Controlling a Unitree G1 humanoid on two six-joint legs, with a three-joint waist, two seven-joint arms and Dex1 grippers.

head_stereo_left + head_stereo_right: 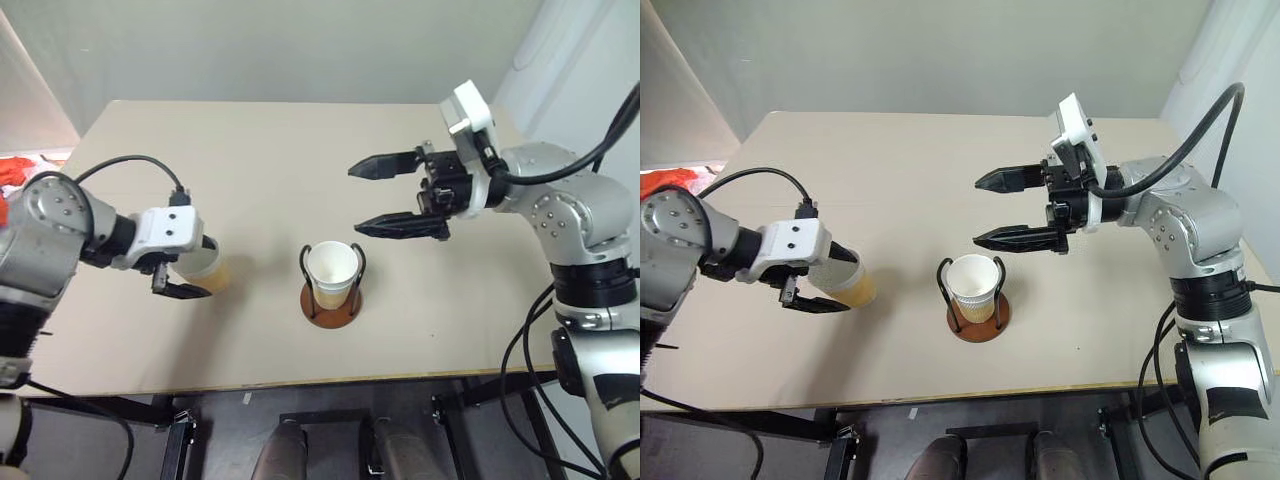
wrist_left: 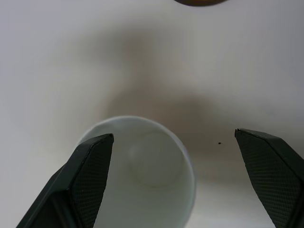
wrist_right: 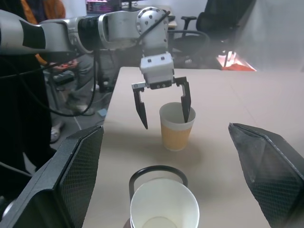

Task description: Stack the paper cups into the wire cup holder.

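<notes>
The left gripper grabs the paper cup on the table by its thin rim (image 2: 191, 167) next, since the paper cup's opening (image 2: 152, 164) spans nearly the whole gap between my fingers.
The wire cup holder (image 1: 331, 312), a reddish-brown disc with black wire loops, stands at the table's middle front. One paper cup (image 1: 331, 268) sits upright in it. A second paper cup (image 1: 205, 266) stands upright on the table to the left. My left gripper (image 1: 196, 266) is open and tilted down over this cup. In the left wrist view one of its fingers (image 2: 90, 175) overlaps the cup's rim (image 2: 152, 166) and the other (image 2: 270, 175) stands well clear. My right gripper (image 1: 355, 200) is open and empty, pointing left, above and right of the holder.
The tan table (image 1: 250, 150) has bare room behind and to the right of the holder. Its front edge runs just below the holder. A red object (image 1: 15, 170) lies off the table's left side. Office chairs (image 3: 223, 23) stand beyond the table.
</notes>
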